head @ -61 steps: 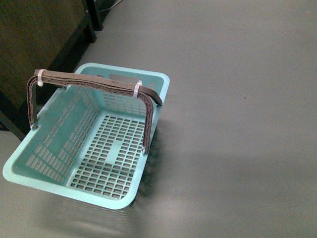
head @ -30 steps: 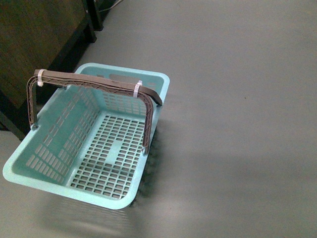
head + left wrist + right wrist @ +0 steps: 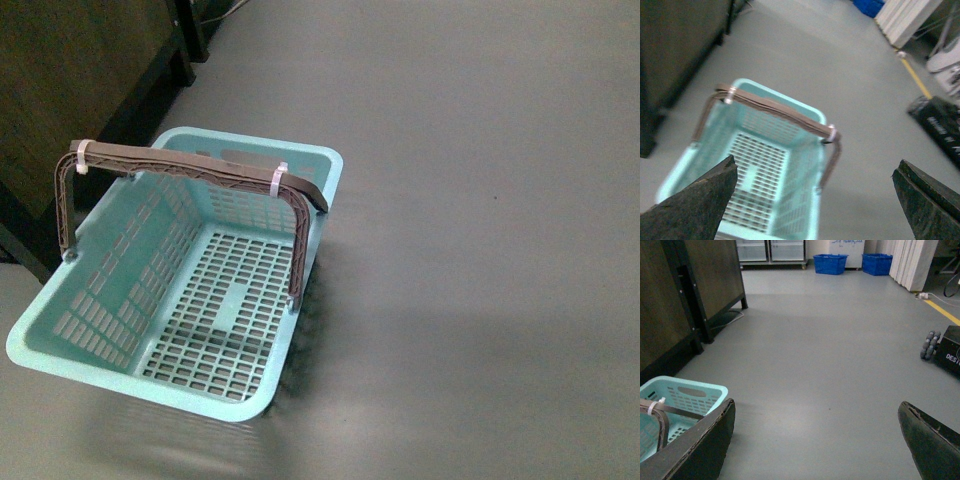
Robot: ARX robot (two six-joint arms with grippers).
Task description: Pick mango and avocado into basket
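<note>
My left gripper needs to pick up the basket next by its grey-brown handle, to get it ready for the mango and avocado.
The light teal basket sits on the grey floor at the left of the front view, its slotted floor bare and its grey-brown handle raised. The mango and the avocado are out of view in every frame. Neither arm shows in the front view. My left gripper hangs open above the basket, nothing between its fingertips. My right gripper is open over bare floor, with a corner of the basket beside one fingertip.
Dark wooden furniture stands right behind the basket at the left. In the right wrist view, blue crates line the far wall. A black wheeled box and a yellow floor line lie off to the right.
</note>
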